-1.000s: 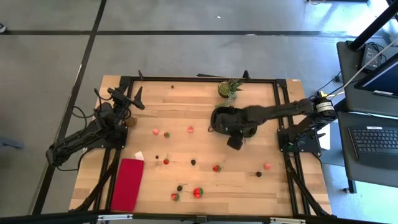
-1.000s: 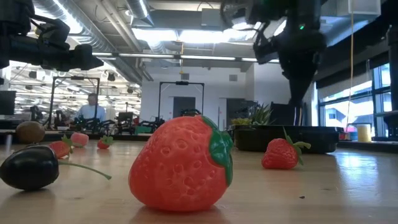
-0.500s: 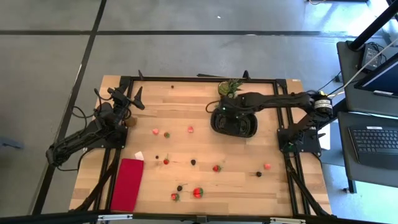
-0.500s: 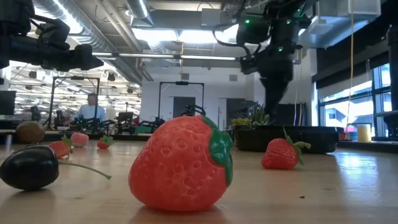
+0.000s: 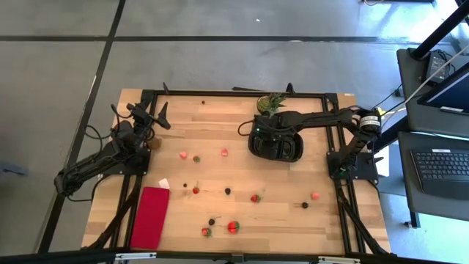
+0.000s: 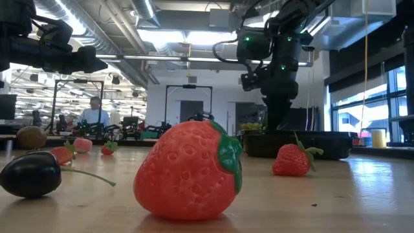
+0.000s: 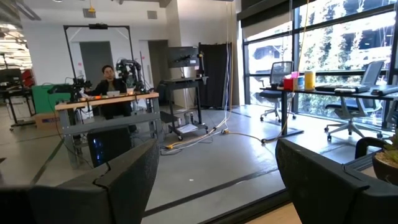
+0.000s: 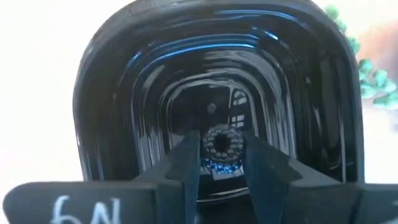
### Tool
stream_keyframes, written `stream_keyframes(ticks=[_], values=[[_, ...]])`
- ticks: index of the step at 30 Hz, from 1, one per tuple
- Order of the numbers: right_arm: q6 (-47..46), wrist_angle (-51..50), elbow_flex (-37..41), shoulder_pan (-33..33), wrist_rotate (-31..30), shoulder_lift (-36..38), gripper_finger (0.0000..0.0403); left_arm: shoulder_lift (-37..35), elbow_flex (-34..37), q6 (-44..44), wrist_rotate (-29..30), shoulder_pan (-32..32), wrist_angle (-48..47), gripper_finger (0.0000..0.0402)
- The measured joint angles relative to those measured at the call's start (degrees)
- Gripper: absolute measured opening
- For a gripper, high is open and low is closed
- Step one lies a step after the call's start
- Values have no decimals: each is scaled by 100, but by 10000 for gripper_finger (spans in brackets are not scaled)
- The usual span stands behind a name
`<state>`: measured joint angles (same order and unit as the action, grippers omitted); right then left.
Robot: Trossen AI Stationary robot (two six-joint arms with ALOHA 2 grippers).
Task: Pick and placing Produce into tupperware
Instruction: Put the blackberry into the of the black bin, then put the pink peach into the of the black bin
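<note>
The dark berry (image 8: 222, 143) is inside the sides of the tupperware, so my right gripper needs to open now and let go of the berry.
The black oval tupperware (image 5: 282, 147) sits on the table's right half and fills the right wrist view (image 8: 124, 93). My right gripper (image 5: 258, 136) hangs over its left end, shut on a dark bumpy berry (image 8: 219, 144). Strawberries (image 5: 255, 197) (image 5: 233, 226), a pink piece (image 5: 314, 196) and dark berries (image 5: 228, 191) lie scattered on the wood. In the low view a big strawberry (image 6: 187, 169) lies nearest. My left gripper (image 5: 157, 117) waits open above the table's left edge, holding nothing. My right gripper pinches the dark berry (image 8: 219, 144) between its two fingers (image 8: 186, 163), which come from above and point down into the tupperware. The berry sits at the fingers' free ends, above the container's floor; whether it touches the floor I cannot tell.
A green spiky potted plant (image 5: 270, 104) stands just beyond the tupperware's far rim. A flat red cloth (image 5: 150, 217) lies at the near left corner. A brown kiwi-like piece (image 5: 154, 144) rests by the left arm. A person sits in the room behind (image 6: 96, 113).
My right gripper has swung from the tupperware's near side toward the far and left edges until it stands over the container's left end, and it has come down closer to the container. The left arm and the produce on the table have stayed put.
</note>
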<state>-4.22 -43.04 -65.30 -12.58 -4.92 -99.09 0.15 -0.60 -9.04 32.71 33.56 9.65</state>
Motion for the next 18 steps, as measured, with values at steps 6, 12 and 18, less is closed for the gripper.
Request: stream_keyframes(ticks=[6,12,18], values=[[-165,-49,0,0,-1,0,127,-1,2,0,0,0,-2,315],[-167,-49,0,0,-1,0,180,1,2,2,2,0,-2,315],[-392,-561,-85,3,1,47,224,-1,0,0,1,0,-2,315]])
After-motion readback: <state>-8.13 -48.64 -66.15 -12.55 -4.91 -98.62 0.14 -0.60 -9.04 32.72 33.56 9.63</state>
